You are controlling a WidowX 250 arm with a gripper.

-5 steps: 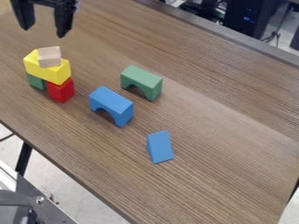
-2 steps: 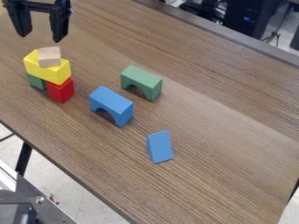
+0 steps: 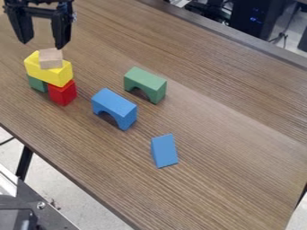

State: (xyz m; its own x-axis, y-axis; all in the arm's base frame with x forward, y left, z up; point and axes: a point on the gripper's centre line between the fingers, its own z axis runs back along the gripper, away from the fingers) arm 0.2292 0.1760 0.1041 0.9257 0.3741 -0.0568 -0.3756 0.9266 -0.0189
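The pale wooden block should go beside the blue wedge, so the robot's gripper will grab the block's opposite sides next.
The black gripper (image 3: 42, 44) hangs at the upper left, open, its two fingers apart with nothing between them. Just below it in the view is a small stack. A natural wood block (image 3: 50, 58) lies on top of a yellow block (image 3: 43, 72), which rests on a red block (image 3: 62, 93) and a green block (image 3: 37, 84) side by side. To the right of the stack stand a blue arch (image 3: 114, 108) and, behind it, a green arch (image 3: 146, 83). A blue wedge-shaped block (image 3: 164, 151) lies nearer the middle of the table.
The brown wooden table (image 3: 228, 148) runs diagonally through the view. Beyond its far edge are a dark computer case (image 3: 255, 18) and cables. At the lower left, a metal and black fixture (image 3: 36, 211) stands beside the table's near edge.
The gripper has come down toward the stack, shifting slightly left at first, with its fingers still apart. The blocks have not moved.
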